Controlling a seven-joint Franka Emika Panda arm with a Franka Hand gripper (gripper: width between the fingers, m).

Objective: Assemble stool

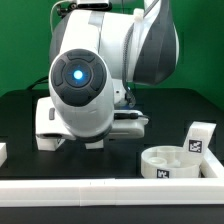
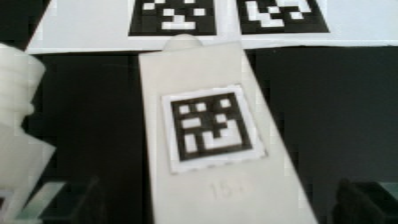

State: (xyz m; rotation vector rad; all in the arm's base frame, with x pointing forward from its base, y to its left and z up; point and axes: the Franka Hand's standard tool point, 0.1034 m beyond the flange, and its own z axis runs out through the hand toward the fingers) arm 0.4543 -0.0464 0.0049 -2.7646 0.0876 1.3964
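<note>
The gripper's fingers reach down on both sides of the leg's near end (image 2: pixel 235 200), so the gripper should close on it now.
In the wrist view a white stool leg (image 2: pixel 210 120) lies flat on the black table, its square tag facing up. My gripper (image 2: pixel 210 205) is open and straddles the leg's near end. One dark finger (image 2: pixel 50 205) shows on each side, apart from the leg. In the exterior view the arm's body (image 1: pixel 85 85) hides the gripper and this leg. The round seat (image 1: pixel 170 163) lies at the exterior view's lower right, with another leg (image 1: pixel 197 137) set in it, slanting up from inside its rim.
The marker board (image 2: pixel 178 22) lies just beyond the leg's far end. A further white part (image 2: pixel 18 110) sits close beside the leg. A long white rail (image 1: pixel 100 192) runs along the table's front, and a white block (image 1: pixel 45 125) shows under the arm.
</note>
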